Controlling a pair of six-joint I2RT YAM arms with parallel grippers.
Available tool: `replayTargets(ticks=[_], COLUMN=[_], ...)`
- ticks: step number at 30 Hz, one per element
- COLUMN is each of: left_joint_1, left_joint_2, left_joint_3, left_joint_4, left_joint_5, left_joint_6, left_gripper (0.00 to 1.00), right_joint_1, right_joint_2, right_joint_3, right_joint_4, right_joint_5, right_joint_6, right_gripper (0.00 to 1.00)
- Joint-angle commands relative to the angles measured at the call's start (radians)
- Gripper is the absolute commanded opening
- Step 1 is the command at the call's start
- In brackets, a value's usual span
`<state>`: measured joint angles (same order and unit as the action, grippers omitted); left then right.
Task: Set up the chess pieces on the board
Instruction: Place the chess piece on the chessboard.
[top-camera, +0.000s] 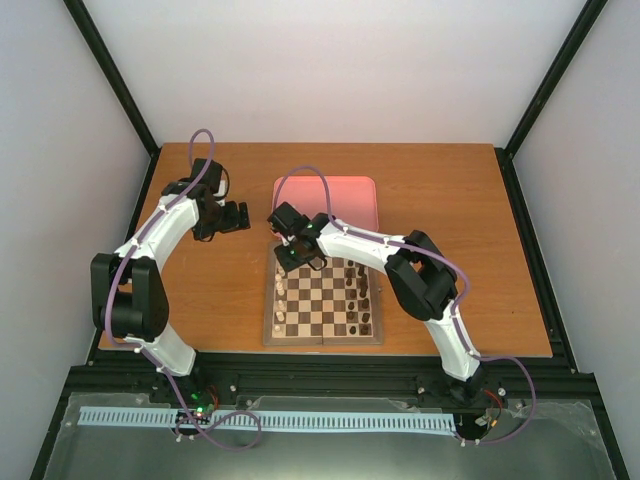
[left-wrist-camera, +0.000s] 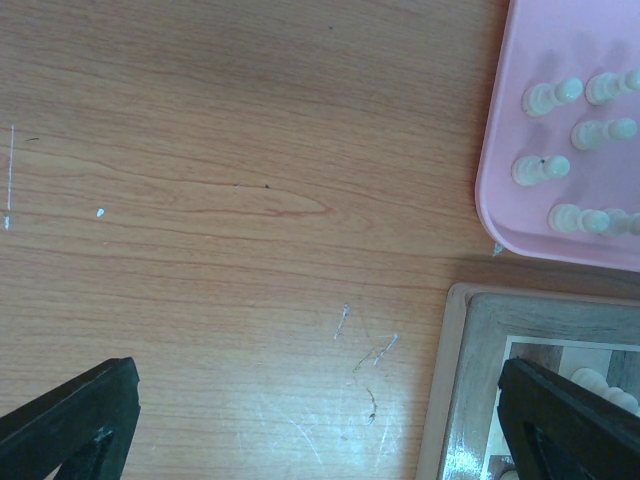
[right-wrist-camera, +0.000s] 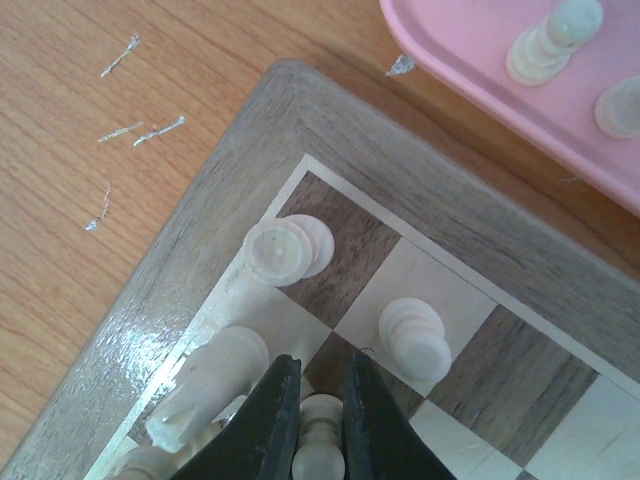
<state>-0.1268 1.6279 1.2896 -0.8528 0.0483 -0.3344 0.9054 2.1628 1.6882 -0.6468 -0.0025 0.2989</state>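
Observation:
The base of the cream pawn hangs low within the dark square beside the taller piece, so the pawn would end up there, off-centre. My right gripper is ready to open.
The board (top-camera: 322, 300) lies at the table's near middle, cream chess pieces (top-camera: 282, 300) along its left side. My right gripper (top-camera: 296, 256) is over the board's far left corner. In the right wrist view it (right-wrist-camera: 322, 385) is shut on a cream pawn (right-wrist-camera: 322, 445) just above or on a square; I cannot tell which. A cream rook (right-wrist-camera: 280, 250), a pawn (right-wrist-camera: 415, 338) and a taller piece (right-wrist-camera: 205, 385) stand beside it. More cream pieces (left-wrist-camera: 540, 168) lie in the pink tray (left-wrist-camera: 500, 170). My left gripper (left-wrist-camera: 320, 440) is open and empty over bare table left of the board corner (left-wrist-camera: 470, 380).
The pink tray (top-camera: 325, 200) sits just beyond the board. Dark brown pieces (top-camera: 365, 300) stand along the board's right side. My left gripper (top-camera: 235, 217) hovers left of the tray. Black frame posts and white walls surround the wooden table (top-camera: 200, 290).

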Motion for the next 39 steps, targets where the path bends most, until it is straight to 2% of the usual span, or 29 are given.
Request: replayTargets(ticks=[1, 20, 39], left_joint_1=[-0.007, -0.007, -0.007], left_joint_2=[0.008, 0.027, 0.026], left_joint_3=[0.018, 0.026, 0.032], left_joint_4=[0.015, 0.018, 0.015], left_joint_5=[-0.002, 0.004, 0.001], left_joint_6=[0.02, 0.018, 0.019], left_gripper=[1.0, 1.0, 1.0], right_joint_1=[0.0, -0.011, -0.011], right_joint_2=[0.021, 0.03, -0.002], right_joint_3=[0.032, 0.032, 0.011], right_joint_4=[0.002, -0.033, -0.03], right_joint_5=[0.035, 0.043, 0.04], right_joint_6=[-0.012, -0.023, -0.039], right_gripper=[0.05, 0.08, 0.23])
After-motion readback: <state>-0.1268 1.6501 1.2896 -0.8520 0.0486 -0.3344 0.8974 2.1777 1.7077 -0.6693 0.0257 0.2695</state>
